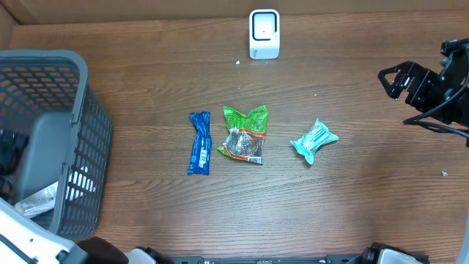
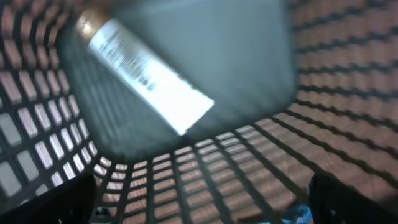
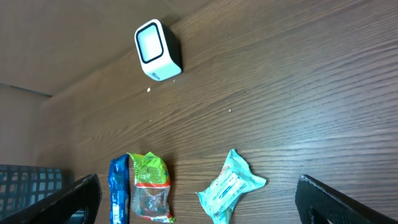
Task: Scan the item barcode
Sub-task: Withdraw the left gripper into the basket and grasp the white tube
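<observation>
My left gripper grabs the white tube across its body (image 1: 53,194) (image 2: 148,73) by the tube's side edges next, which leaves the tube's printed side uncovered for barcode scanning.
A white tube with a gold cap (image 2: 146,74) lies loose on the floor of the grey basket (image 1: 80,103). My left gripper (image 2: 202,208) hangs over it inside the basket, open and empty, with dark fingers (image 2: 56,202) at both lower corners. On the table lie a blue packet (image 1: 199,142), a green packet (image 1: 245,134) and a teal packet (image 1: 314,140). The white barcode scanner (image 1: 264,34) stands at the back centre. My right gripper (image 1: 396,79) hovers open at the far right, well apart from the teal packet (image 3: 229,186) and the scanner (image 3: 157,50).
The basket's mesh walls (image 2: 348,81) close round the left gripper on all sides. A cardboard wall (image 1: 132,9) runs along the back of the wooden table (image 1: 344,198). Black cables trail from the right arm (image 1: 447,92).
</observation>
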You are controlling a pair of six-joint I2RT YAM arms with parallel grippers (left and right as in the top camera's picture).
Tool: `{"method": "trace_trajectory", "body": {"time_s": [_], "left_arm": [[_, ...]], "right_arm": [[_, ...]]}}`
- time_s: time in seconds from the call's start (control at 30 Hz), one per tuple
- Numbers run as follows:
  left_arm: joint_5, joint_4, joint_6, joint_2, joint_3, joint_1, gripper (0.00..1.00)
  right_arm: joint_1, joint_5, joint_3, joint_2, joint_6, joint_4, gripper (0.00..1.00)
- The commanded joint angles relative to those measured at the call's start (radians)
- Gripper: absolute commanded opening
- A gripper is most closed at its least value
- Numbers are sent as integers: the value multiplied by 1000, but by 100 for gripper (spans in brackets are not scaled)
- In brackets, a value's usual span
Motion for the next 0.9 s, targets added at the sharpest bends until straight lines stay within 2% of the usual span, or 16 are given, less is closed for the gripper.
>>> {"method": "trace_trajectory", "body": {"time_s": [0.0, 0.3, 0.57, 0.87], "left_arm": [[-41, 57, -145, -7, -135, 39, 100], [-177, 390, -369, -7, -531, 37, 100], [-169, 787, -371, -7, -780, 35, 99], [-170, 1036, -370, -2, -911, 35, 100]], "right_arm": [[-3, -1, 27, -1, 0, -2, 100], [-3, -1, 27, -1, 4, -2, 100], [-3, -1, 27, -1, 4, -2, 100], [-3, -1, 27, -1, 4, -3, 100]]}}
